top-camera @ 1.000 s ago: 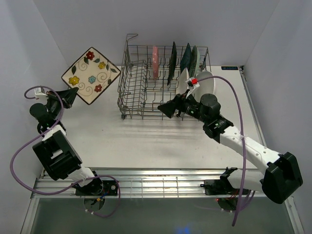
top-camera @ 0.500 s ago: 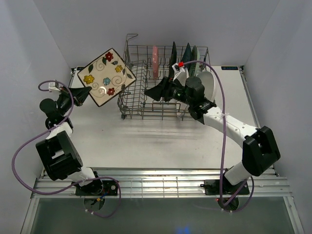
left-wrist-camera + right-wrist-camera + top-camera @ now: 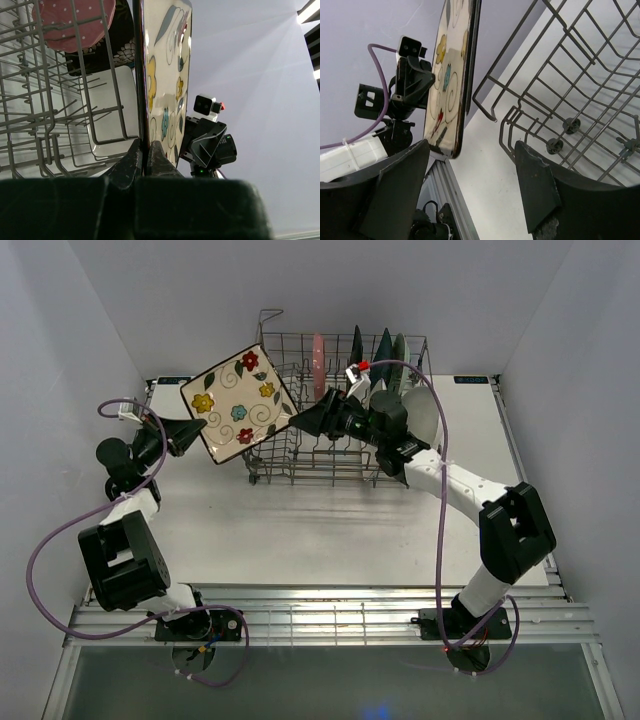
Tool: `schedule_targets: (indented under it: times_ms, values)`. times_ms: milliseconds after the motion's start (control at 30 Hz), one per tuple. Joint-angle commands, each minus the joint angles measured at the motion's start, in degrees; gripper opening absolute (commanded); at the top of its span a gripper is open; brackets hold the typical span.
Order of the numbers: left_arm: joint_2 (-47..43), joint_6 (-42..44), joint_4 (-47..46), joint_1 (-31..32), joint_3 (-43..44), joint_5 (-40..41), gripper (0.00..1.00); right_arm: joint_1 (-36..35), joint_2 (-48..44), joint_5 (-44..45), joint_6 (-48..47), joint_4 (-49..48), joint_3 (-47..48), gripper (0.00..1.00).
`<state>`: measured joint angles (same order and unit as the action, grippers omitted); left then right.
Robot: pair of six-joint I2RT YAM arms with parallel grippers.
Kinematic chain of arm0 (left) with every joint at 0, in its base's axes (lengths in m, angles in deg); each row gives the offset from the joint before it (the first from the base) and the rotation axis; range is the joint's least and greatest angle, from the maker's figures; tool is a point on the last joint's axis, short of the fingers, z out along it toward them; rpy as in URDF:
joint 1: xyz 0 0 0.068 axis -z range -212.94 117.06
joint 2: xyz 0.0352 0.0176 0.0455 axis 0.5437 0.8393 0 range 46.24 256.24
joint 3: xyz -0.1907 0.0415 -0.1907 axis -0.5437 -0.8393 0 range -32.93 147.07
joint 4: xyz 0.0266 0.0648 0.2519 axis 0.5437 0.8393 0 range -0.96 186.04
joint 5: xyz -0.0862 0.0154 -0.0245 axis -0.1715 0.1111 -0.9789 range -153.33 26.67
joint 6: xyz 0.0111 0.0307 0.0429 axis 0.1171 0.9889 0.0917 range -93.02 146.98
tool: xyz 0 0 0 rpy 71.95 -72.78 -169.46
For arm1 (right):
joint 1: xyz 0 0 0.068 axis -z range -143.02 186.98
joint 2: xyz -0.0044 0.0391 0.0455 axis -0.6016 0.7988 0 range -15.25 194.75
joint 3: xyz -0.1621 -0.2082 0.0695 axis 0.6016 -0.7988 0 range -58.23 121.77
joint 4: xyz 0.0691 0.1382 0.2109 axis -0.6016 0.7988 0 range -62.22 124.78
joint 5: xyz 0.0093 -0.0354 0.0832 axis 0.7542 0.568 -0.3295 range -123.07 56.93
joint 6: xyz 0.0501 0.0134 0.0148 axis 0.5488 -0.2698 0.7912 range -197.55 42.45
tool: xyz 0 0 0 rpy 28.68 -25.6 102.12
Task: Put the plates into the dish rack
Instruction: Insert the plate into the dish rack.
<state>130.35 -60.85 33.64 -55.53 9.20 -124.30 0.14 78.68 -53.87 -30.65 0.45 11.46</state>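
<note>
The floral plate's other edges need to stay free to enter the rack. My right gripper should next grab the plate by its unheld corner (image 3: 289, 412) (image 3: 449, 148).
My left gripper (image 3: 193, 430) is shut on the left edge of the cream floral square plate (image 3: 240, 403), between two corners, holding it in the air at the left end of the dish rack (image 3: 290, 455). In the left wrist view the jaws (image 3: 144, 150) pinch the plate (image 3: 167, 75) edge-on beside the rack wires (image 3: 60, 100). My right gripper (image 3: 298, 422) stands open at the plate's right corner. Its wrist view shows that corner (image 3: 447, 145) between the fingers (image 3: 402, 185) without touching them. Pink dotted (image 3: 318, 365), dark (image 3: 355, 355), teal (image 3: 383, 352) and white plates (image 3: 425, 410) stand in the rack.
The rack (image 3: 570, 90) sits at the back middle of the white table (image 3: 330, 530). The right arm (image 3: 450, 480) reaches across the rack's front. White walls close in on both sides. A metal rail (image 3: 320, 615) runs along the near edge.
The left arm has carried the floral plate to the right, to the rack's left end. The right arm has swung left along the rack to the plate, its jaws narrowing slightly.
</note>
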Motion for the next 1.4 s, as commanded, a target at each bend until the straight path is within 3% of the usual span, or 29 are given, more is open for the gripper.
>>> schedule_targets:
  times_ms: [0,133,600,900,933,967,1100,1267,1367]
  values:
    - [-5.1,-1.1,-6.0,1.0,0.5,3.0,0.00,-0.2,1.3,-0.6,2.1,-4.4,4.1,0.74]
    - [-5.1,-0.8,-5.8,1.6,0.2,3.2,0.00,-0.2,2.7,-0.6,3.3,-5.3,5.5,0.73]
    - [-5.2,0.0,-5.5,2.2,-0.5,4.0,0.00,-0.2,7.8,-1.0,6.7,-8.1,9.0,0.51]
    - [-5.2,0.3,-5.4,2.4,-0.4,3.8,0.00,-0.5,8.0,-0.3,5.5,-5.5,9.7,0.30]
    - [-5.2,0.3,-5.4,2.4,-0.4,3.7,0.00,-0.5,8.4,-0.6,4.8,-5.0,10.0,0.13]
    - [-5.3,0.3,-5.4,2.3,-0.4,3.7,0.00,-0.5,8.5,-0.8,4.4,-4.2,10.5,0.08]
    - [-5.5,0.7,-5.3,2.4,-0.5,3.8,0.00,-0.5,8.6,-0.2,3.3,-3.1,10.6,0.08]
    - [-5.4,0.8,-5.3,2.4,-0.2,3.3,0.12,-0.5,7.1,1.1,2.6,-2.7,10.2,0.08]
    - [-5.5,1.0,-5.4,2.5,-0.2,3.4,0.26,-0.5,6.3,1.5,3.1,-4.0,9.9,0.08]
